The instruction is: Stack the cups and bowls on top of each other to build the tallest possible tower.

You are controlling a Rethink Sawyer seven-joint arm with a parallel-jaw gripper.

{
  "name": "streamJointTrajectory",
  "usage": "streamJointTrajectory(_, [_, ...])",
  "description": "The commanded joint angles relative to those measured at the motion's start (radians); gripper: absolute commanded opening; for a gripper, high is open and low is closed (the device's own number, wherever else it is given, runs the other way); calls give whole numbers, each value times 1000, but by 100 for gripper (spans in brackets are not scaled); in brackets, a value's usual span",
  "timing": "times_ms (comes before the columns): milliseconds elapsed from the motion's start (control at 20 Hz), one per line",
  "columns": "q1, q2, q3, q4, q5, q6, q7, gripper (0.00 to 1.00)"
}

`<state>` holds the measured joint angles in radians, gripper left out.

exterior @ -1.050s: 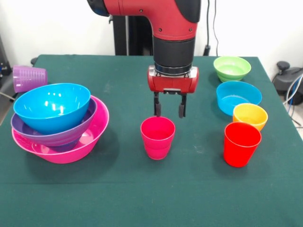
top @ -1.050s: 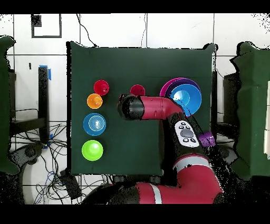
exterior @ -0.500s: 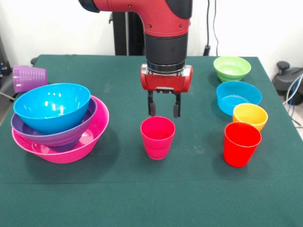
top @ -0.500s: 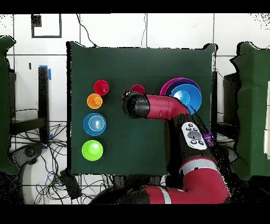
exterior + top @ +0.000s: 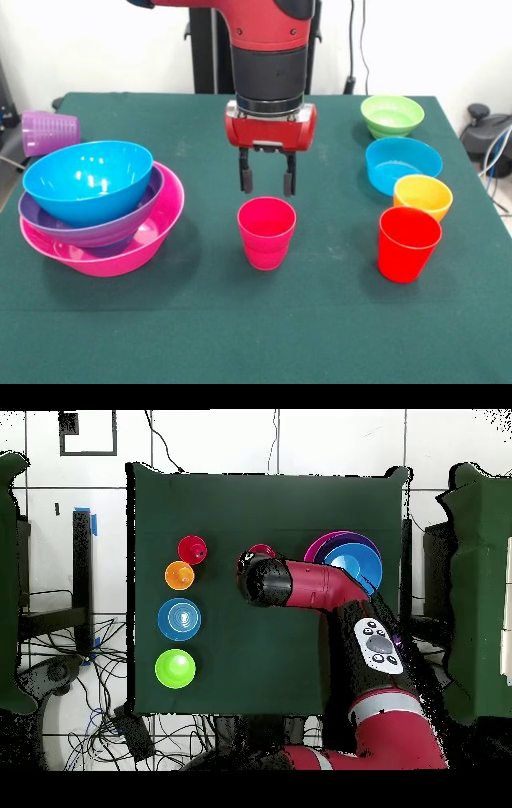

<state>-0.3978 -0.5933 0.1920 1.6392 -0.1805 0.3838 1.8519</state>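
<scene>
I need to grab the magenta-pink cup by its thin rim [image 5: 267, 198] next, because the cup's round body [image 5: 266, 242] is wider than the gap between my fingers.
The magenta-pink cup [image 5: 266, 232] stands upright mid-table; only its rim [image 5: 262, 550] peeks out past the arm in the overhead view. My gripper [image 5: 266, 184] hangs open and empty just above and behind that rim, its fingers [image 5: 246, 179] apart. The tower sits at the left: the blue bowl [image 5: 88, 180] in the purple bowl [image 5: 50, 222] in the huge pink bowl [image 5: 152, 240]. At the right stand the red cup [image 5: 409, 244], orange cup [image 5: 422, 194], cyan bowl [image 5: 402, 162] and green bowl [image 5: 392, 114]. The purple cup [image 5: 50, 132] lies on its side behind the tower.
The green cloth covers the table [image 5: 240, 336]. In the overhead view the red cup [image 5: 192, 549], orange cup [image 5: 180, 575], cyan bowl [image 5: 179, 619] and green bowl [image 5: 175, 669] form one column, and the arm [image 5: 310, 589] crosses from the tower [image 5: 350, 564] side.
The gripper has slid leftward in the front view and risen slightly, from right of the magenta cup's centre to in line with it. It stayed open. No cup or bowl moved.
</scene>
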Motion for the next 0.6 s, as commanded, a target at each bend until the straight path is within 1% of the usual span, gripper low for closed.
streamJointTrajectory(50, [1, 21, 97, 40, 40, 62, 66, 100])
streamJointTrajectory(350, [19, 50, 85, -2, 48, 49, 70, 100])
streamJointTrajectory(600, [9, 52, 105, 25, 57, -8, 86, 100])
